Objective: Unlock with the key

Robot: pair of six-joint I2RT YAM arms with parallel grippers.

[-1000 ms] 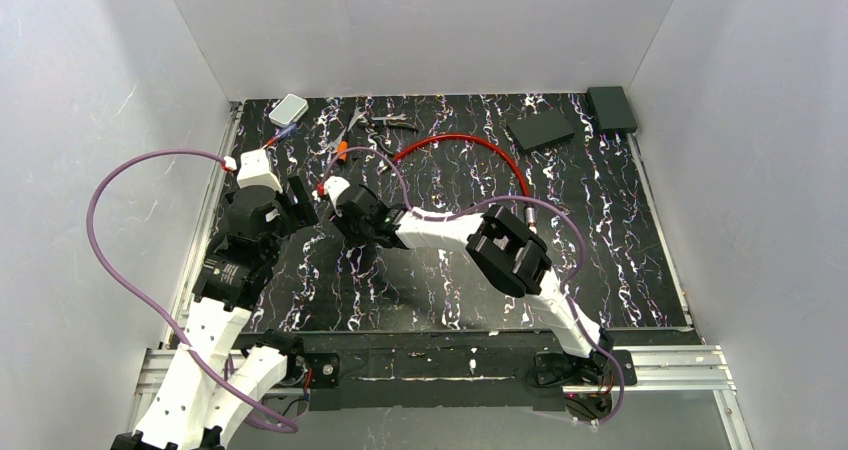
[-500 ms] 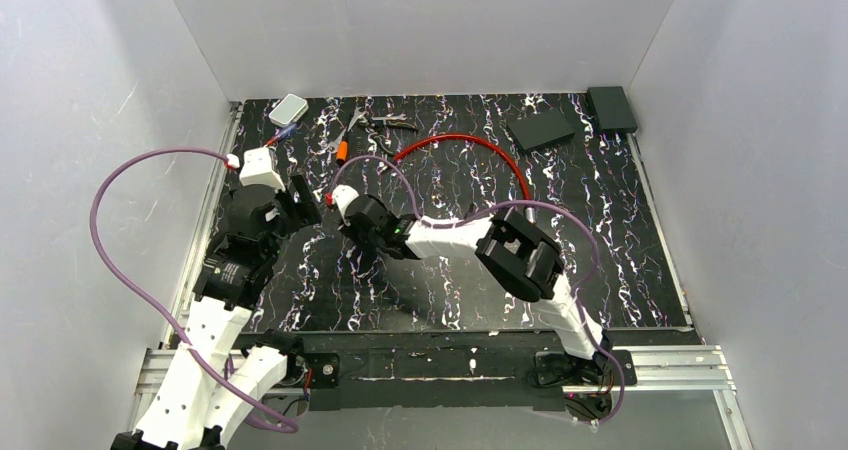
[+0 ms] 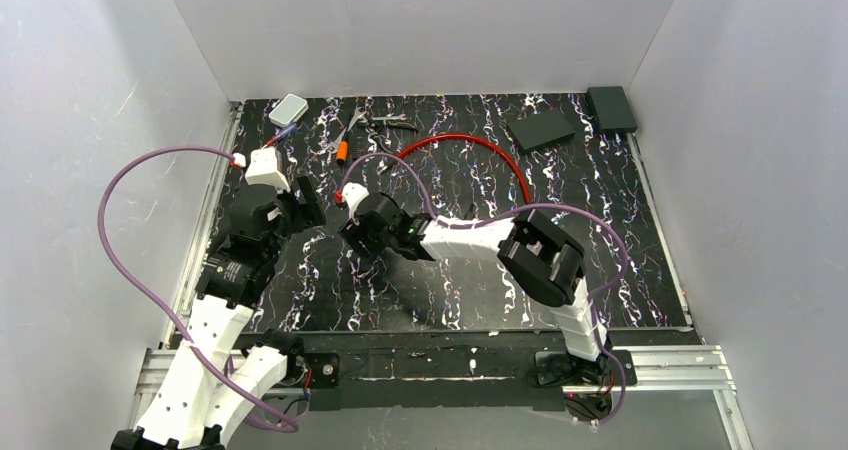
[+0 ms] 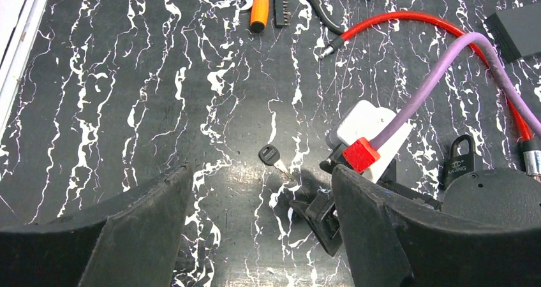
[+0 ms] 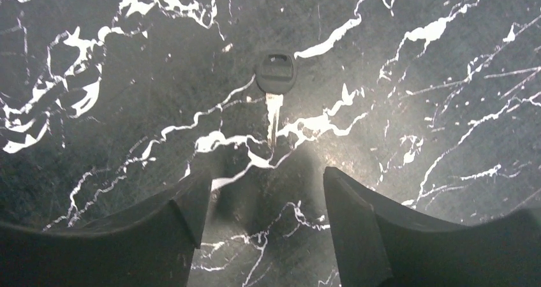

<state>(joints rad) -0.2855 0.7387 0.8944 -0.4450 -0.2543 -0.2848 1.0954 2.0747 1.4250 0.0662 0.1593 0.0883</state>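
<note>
The right gripper grips the key from its blade side next, where head meets blade [image 5: 274,95], so the head stays free for my left gripper to grab and unlock.
A black-headed key [image 5: 275,74] lies flat on the black marbled table, blade pointing at my right gripper [image 5: 265,191]. That gripper is open and empty, low over the table, its tips just short of the blade. The key also shows in the left wrist view [image 4: 269,154], ahead of my open, empty left gripper [image 4: 258,236]. A small black padlock [image 4: 460,162] stands to the right, behind the right wrist's white camera mount [image 4: 370,131]. In the top view the left gripper [image 3: 305,208] and right gripper [image 3: 355,235] face each other closely; the key is too small to make out.
A red cable [image 3: 470,145] curves across the back middle. An orange-handled screwdriver [image 4: 258,9], bits and pliers [image 4: 325,16] lie at the back. A white box [image 3: 288,109] sits back left, and two black boxes [image 3: 540,130] [image 3: 611,108] back right. Purple cables [image 4: 440,76] trail from both wrists.
The right arm has swung its elbow to the right and its gripper has drawn slightly nearer and rightward. The left gripper has edged a little toward the far right.
</note>
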